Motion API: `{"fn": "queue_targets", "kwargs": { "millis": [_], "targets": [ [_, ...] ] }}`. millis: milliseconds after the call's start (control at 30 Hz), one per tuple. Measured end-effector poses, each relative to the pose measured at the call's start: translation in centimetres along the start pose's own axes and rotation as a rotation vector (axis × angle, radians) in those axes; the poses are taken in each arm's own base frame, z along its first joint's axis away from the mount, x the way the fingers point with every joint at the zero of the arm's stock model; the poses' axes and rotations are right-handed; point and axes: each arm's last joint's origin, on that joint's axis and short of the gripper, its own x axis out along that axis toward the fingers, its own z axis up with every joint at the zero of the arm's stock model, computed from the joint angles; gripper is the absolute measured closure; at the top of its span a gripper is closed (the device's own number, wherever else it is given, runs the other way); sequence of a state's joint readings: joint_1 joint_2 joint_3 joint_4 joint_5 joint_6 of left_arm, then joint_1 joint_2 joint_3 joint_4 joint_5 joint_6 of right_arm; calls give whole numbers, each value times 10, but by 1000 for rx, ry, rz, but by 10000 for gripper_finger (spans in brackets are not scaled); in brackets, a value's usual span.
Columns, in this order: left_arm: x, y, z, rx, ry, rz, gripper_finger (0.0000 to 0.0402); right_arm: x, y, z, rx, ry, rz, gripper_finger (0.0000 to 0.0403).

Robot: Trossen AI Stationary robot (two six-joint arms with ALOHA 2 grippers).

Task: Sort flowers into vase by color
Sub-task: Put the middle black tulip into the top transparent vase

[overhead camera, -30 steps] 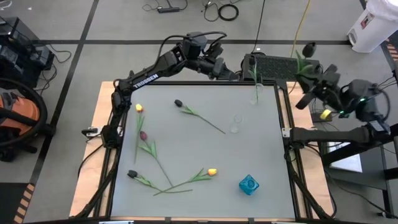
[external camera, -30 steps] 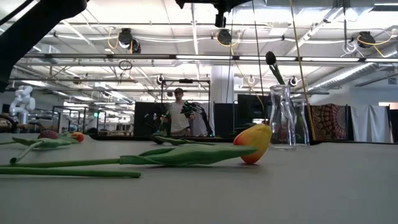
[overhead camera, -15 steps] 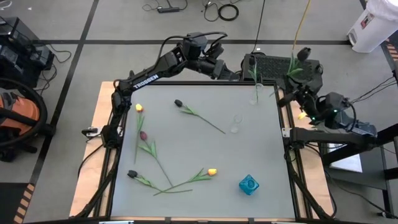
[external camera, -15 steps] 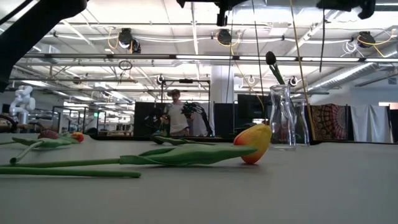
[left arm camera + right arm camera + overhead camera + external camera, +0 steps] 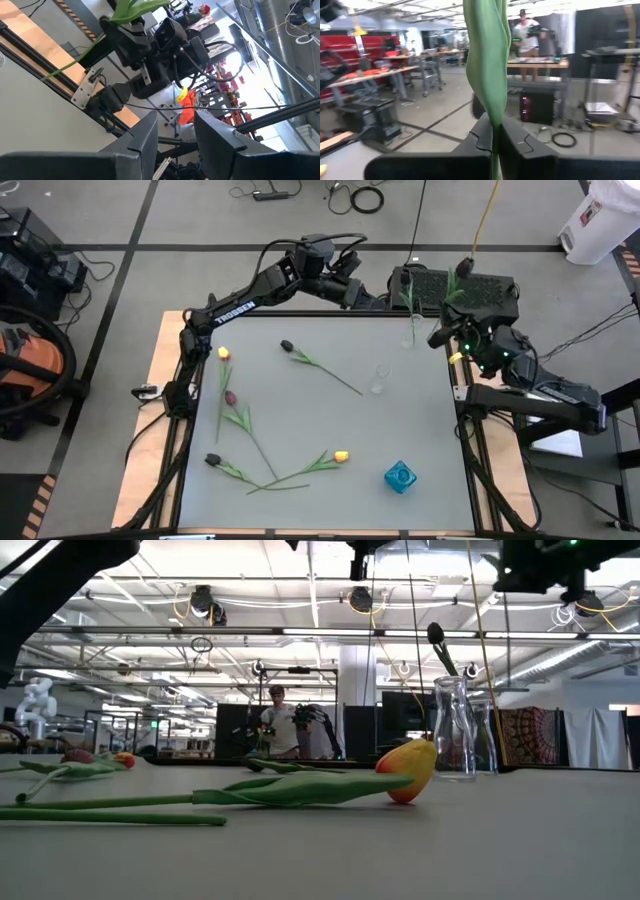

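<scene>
The tulip's stem (image 5: pixel 434 331) is hanging beside the opening of the clear glass vase. I should move the tulip over the vase before my right gripper lets go of it.
My right gripper (image 5: pixel 452 322) is shut on a tulip's green stem, high over the table's far right corner. The tulip's broad leaf (image 5: pixel 487 60) stands out ahead of the fingers, and its head does not show plainly. A clear glass vase (image 5: pixel 410 335) just left of my right gripper holds one stem with a dark bud (image 5: pixel 435 635). Loose on the table lie yellow tulips (image 5: pixel 223 353) (image 5: pixel 341 455), dark tulips (image 5: pixel 287 346) (image 5: pixel 212 460) and a pinkish-red one (image 5: pixel 231 397). My left gripper (image 5: pixel 175 135) is open and empty above the far edge (image 5: pixel 378 300). My right gripper pinches the tulip's thin stem (image 5: pixel 495 150) between its two fingers, just below the broad leaf. The fingers lie across the stem. The flower is lifted clear of the table. A thin length of stem (image 5: pixel 507 635) hangs below the gripper.
A second clear glass vase (image 5: pixel 379 370) stands nearer the table's middle. A blue vase (image 5: pixel 400 476) stands near the front right. A black box (image 5: pixel 450 285) sits behind the far right corner. A person (image 5: pixel 287 730) stands far off in the room.
My right gripper has carried the held tulip from beyond the table's right edge toward the left. It is now over the far right corner, close to the clear vase. It has stayed shut on the stem.
</scene>
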State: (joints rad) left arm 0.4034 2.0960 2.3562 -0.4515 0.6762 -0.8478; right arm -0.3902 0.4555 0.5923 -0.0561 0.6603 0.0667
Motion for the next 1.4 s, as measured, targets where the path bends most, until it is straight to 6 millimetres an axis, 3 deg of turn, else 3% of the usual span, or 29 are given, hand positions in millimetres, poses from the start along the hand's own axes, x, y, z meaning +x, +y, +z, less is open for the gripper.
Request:
{"fn": "queue_targets", "kwargs": {
  "millis": [533, 867, 1400],
  "targets": [
    [3, -2, -3, 19, 4, -1, 269, 33, -9, 5, 26, -84, -34, 402],
    [3, -2, -3, 20, -12, 13, 269, 59, -14, -7, -4, -11, -29, 402],
    [4, -3, -3, 21, -13, 12, 269, 80, -23, -18, -26, 37, -47, 403]
  ]
}}
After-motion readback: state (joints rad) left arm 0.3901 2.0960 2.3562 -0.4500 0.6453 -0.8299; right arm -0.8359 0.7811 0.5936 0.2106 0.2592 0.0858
